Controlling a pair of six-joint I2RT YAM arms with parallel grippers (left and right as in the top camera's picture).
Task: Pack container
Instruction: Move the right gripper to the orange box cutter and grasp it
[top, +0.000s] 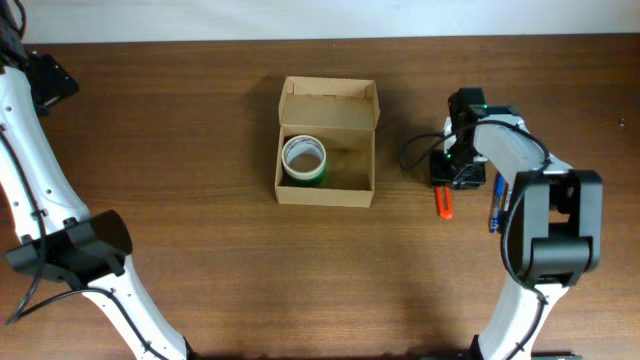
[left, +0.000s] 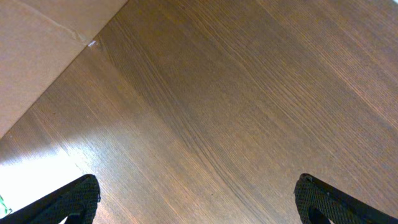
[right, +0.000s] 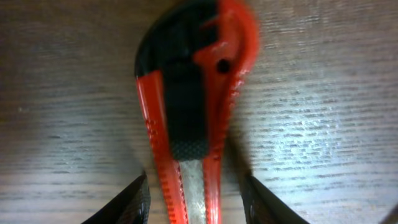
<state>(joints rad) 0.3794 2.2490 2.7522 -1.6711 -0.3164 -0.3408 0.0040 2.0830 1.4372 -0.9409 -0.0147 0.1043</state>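
My right gripper is low, with the ends of its fingers at their table shadows, so it should close on the red and black knife handle (top: 443, 189) (right: 193, 181).
The container (top: 327, 190) is a tan cardboard box, open on the table's middle, flap lid folded back at its far side. A green tape roll (top: 303, 159) lies inside at the left. A red and black utility knife (top: 443, 204) lies on the table right of the box; it fills the right wrist view (right: 186, 93). My right gripper (top: 450, 175) is open, low over the knife, one finger on each side of the handle (right: 193, 202), with gaps on both sides. My left gripper (top: 48, 82) is open and empty at the far left (left: 199, 199).
A blue pen (top: 495, 207) lies right of the knife, beside my right arm. A black cable (top: 415, 150) loops between the box and the right gripper. A tan surface (left: 37, 50) shows in the upper left corner of the left wrist view.
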